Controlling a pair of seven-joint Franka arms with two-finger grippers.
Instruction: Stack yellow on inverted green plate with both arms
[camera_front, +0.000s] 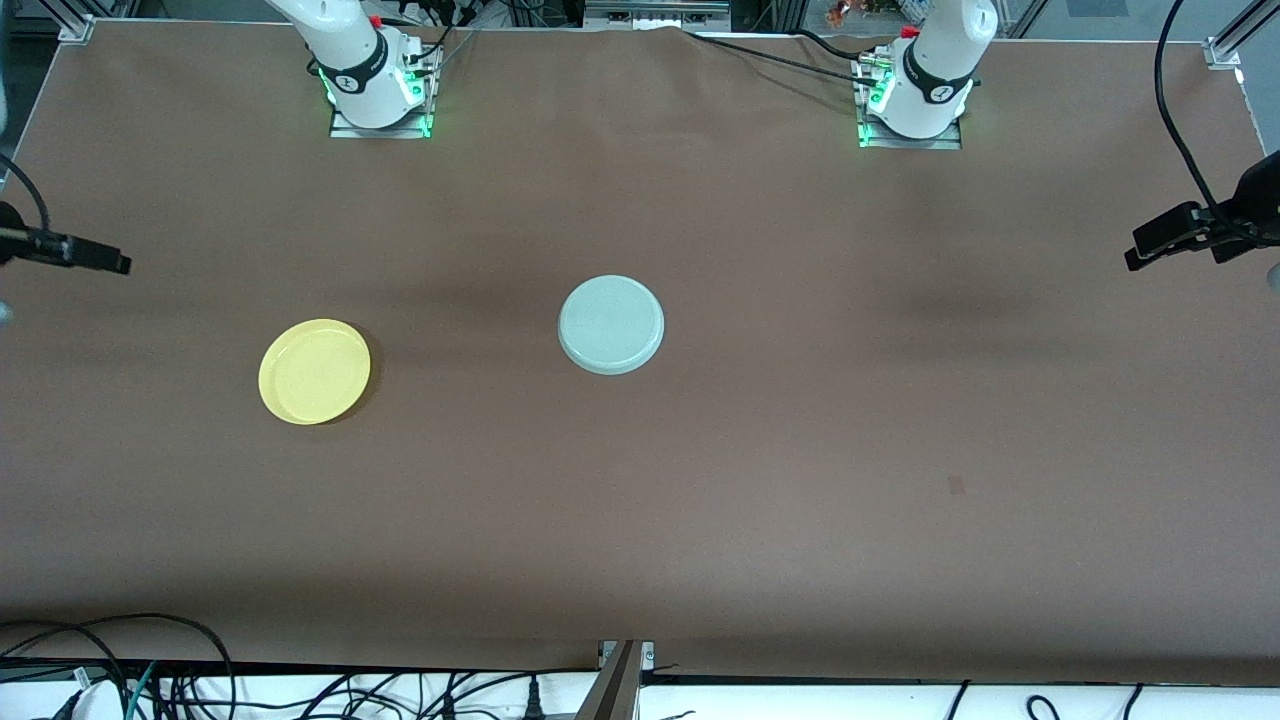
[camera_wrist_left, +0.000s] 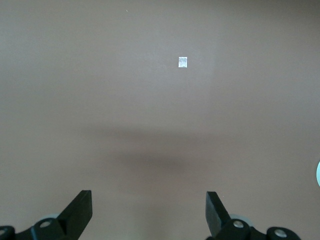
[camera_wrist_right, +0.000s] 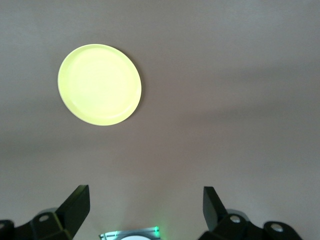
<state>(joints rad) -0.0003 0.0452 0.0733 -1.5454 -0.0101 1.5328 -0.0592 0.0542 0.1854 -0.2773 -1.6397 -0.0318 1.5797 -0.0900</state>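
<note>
I need to grab the yellow plate by its rim with my right gripper next, to stack it on the inverted green plate.
The yellow plate lies rim up on the brown table toward the right arm's end; it also shows in the right wrist view. The pale green plate lies upside down near the table's middle, its flat underside up; only a sliver shows at the edge of the left wrist view. Both grippers are at the edges of the front view. My right gripper is open and empty, high over bare table between its base and the yellow plate. My left gripper is open and empty, high over bare table.
The right arm's base and the left arm's base stand along the table's edge farthest from the front camera. Black grippers reach in at both ends. A small patch marks the cloth; cables lie along the nearest edge.
</note>
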